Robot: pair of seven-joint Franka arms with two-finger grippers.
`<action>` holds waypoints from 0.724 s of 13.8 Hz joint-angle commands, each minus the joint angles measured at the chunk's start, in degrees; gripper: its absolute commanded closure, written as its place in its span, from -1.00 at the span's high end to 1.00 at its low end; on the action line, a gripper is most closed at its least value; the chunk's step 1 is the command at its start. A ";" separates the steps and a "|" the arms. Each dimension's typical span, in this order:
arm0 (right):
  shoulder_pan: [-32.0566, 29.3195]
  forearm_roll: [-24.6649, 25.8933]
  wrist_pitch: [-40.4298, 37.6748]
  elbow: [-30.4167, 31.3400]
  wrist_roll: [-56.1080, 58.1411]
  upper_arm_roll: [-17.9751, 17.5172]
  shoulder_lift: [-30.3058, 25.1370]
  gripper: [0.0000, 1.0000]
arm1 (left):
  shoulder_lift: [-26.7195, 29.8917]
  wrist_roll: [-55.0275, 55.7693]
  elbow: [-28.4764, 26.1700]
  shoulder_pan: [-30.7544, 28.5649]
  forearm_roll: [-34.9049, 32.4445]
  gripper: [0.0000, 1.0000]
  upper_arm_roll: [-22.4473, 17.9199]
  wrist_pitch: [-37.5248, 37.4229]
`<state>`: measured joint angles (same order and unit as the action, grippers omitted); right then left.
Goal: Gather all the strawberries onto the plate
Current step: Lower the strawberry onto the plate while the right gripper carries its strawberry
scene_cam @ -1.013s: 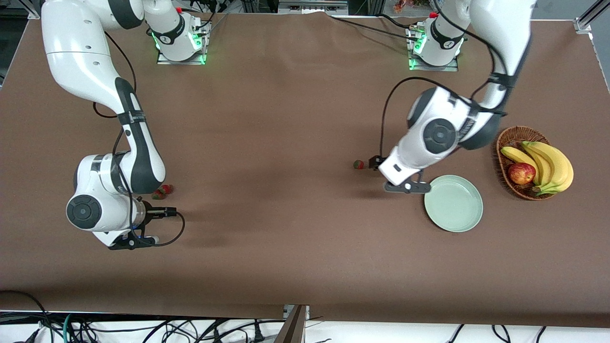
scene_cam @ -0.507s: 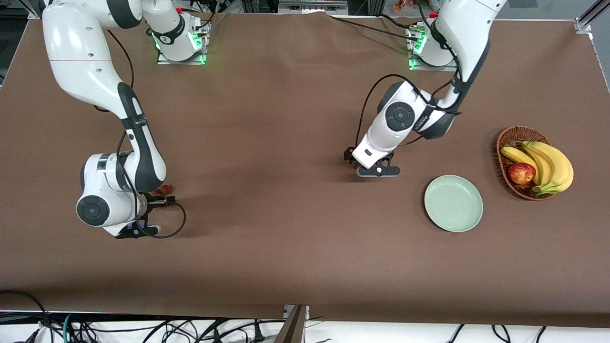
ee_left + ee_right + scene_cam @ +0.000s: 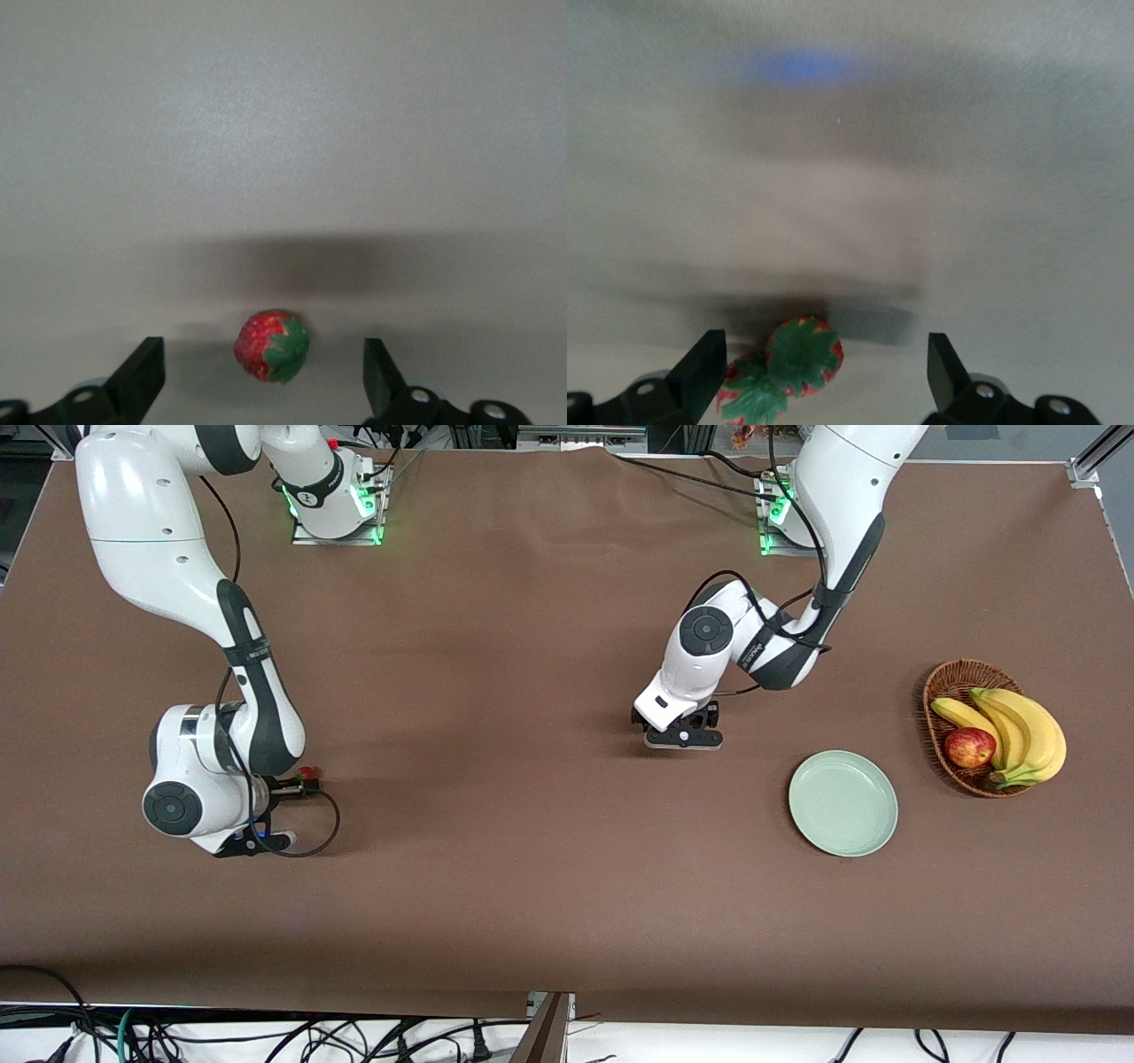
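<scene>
The robot's left gripper should close on the strawberry now, because the strawberry is between the left gripper's fingers and level with them.
One strawberry (image 3: 272, 345) lies on the brown table between the spread fingers of my left gripper (image 3: 261, 382). In the front view the left gripper (image 3: 682, 737) is low over the table's middle and hides that berry. Two strawberries (image 3: 803, 355) lie touching each other between the spread fingers of my right gripper (image 3: 824, 379), nearer to one finger. In the front view the right gripper (image 3: 259, 838) is toward the right arm's end of the table, with a bit of red berry (image 3: 307, 772) showing beside it. The mint-green plate (image 3: 842, 803) has nothing on it.
A brown wicker basket (image 3: 964, 676) with bananas (image 3: 1019, 726) and a red apple (image 3: 969, 747) stands beside the plate, toward the left arm's end of the table.
My left gripper has moved from the plate's edge to the single strawberry and come down around it. My right gripper has moved over the two strawberries, hiding most of them in the front view.
</scene>
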<state>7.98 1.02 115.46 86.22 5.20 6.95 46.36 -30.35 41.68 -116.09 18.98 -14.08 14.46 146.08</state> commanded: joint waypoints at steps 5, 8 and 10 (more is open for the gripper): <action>0.19 -0.49 5.57 8.71 1.21 0.08 -4.69 0.26 | -1.03 1.21 0.16 0.62 -2.26 -0.53 -0.49 1.66; 0.19 -0.49 5.57 8.62 1.56 0.08 -4.78 -0.13 | 0.54 0.24 0.34 -0.25 -2.26 -0.77 -0.40 0.26; 0.19 -0.58 5.57 8.35 1.56 0.08 -4.69 -0.37 | 3.09 -3.17 2.17 -1.83 -2.26 -0.79 -0.58 -6.47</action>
<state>8.12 0.91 120.25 92.38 5.52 6.85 42.73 -30.74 40.98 -115.14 18.55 -14.66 14.13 145.31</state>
